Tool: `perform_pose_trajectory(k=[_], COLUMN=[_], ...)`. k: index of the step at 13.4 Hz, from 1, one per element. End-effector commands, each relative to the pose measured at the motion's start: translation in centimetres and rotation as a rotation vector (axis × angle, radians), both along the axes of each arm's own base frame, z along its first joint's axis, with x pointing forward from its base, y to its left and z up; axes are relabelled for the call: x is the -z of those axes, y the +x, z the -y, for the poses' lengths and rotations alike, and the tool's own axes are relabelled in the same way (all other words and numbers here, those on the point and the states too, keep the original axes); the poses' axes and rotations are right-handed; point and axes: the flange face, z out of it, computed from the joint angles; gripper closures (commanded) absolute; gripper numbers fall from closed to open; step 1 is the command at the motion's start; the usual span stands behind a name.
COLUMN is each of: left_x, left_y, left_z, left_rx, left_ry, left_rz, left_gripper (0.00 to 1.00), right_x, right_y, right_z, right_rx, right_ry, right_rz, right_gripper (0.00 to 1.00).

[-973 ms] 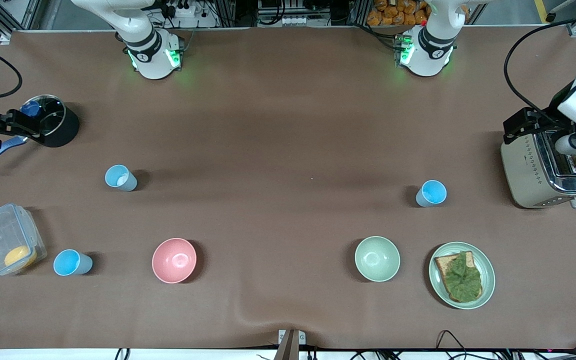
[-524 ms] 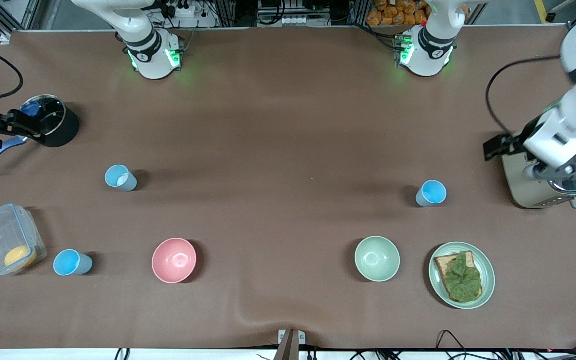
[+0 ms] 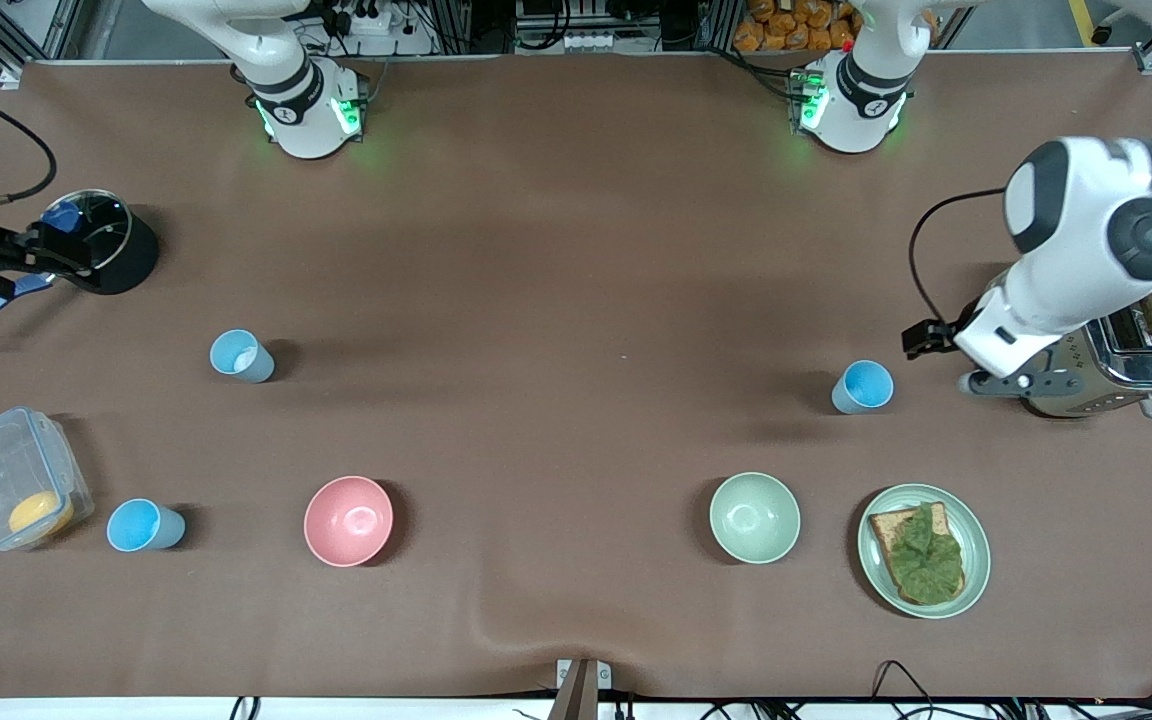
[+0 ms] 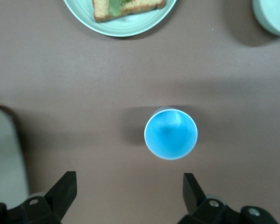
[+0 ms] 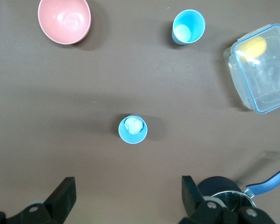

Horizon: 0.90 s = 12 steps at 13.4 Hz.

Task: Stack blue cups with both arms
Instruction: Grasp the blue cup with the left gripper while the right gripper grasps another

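Note:
I will next use my left gripper to grab the blue cup beside the toaster [image 3: 1106,372] by its rim [image 3: 863,361], so I can stack it with the other blue cups.
Three blue cups stand upright on the brown table. One, sky-blue inside [image 3: 862,387], is at the left arm's end and shows in the left wrist view [image 4: 171,133]. My left gripper [image 4: 128,189] is open and empty, up over the table between this cup and the toaster. A second cup [image 3: 242,356], pale inside, shows in the right wrist view [image 5: 133,129]. The third cup [image 3: 144,526], sky-blue inside, stands nearer the front camera [image 5: 188,26]. My right gripper [image 5: 126,191] is open and empty, up beside the black pot at the right arm's end.
A toaster [image 3: 1101,365] holding toast stands at the left arm's end. A green plate [image 3: 976,560] with toast and lettuce, a pale green bowl [image 3: 754,517] and a pink bowl [image 3: 348,520] sit near the front. A clear box [image 3: 11,490] and a black pot [image 3: 106,245] are at the right arm's end.
My left arm has come down lower, moving left from the toaster toward the blue cup beside it. My right arm has barely moved. The cups have not moved.

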Motion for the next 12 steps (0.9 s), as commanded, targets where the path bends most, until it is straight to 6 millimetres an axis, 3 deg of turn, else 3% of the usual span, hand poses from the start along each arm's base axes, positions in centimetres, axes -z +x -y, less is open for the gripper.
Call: perform_pose_trajectory(k=[1,3,5,7,8,10,11,12], left_x=[4.3,7.8,9.7,10.7,10.9,11.0,10.9,10.8], left_y=[0.6,0.4,0.0,0.0,-0.1,-0.1,0.0,0.1], left_z=[0.1,0.1,0.3,0.4,0.4,0.5,0.5,0.6], left_rx=[-0.015,-0.017,-0.016,-0.015,-0.018,-0.016,-0.016,-0.015], left_ry=[-0.058,-0.068,-0.071,-0.073,-0.074,-0.074,-0.074,-0.075], left_rz=[-0.012,-0.018,-0.013,-0.024,-0.029,-0.031,-0.028,-0.025], left_gripper=[0.00,0.00,0.03,0.27,0.45,0.91,1.00,1.00], right_x=[1.9,4.4,6.8,10.1,12.3,16.1,17.7,19.2], right_y=[0.7,1.6,2.1,2.7,2.5,1.6,1.1,0.7], right_z=[-2.2,-3.1,-3.5,-4.0,-4.0,-3.6,-3.7,-3.8], right_rx=[-0.038,-0.057,-0.053,-0.064,-0.066,-0.064,-0.067,-0.069], right_ry=[-0.025,-0.034,-0.037,-0.040,-0.039,-0.037,-0.038,-0.036], right_rz=[-0.038,-0.101,-0.144,-0.170,-0.165,-0.151,-0.151,-0.145], right_gripper=[0.00,0.00,0.00,0.00,0.00,0.00,0.00,0.00])
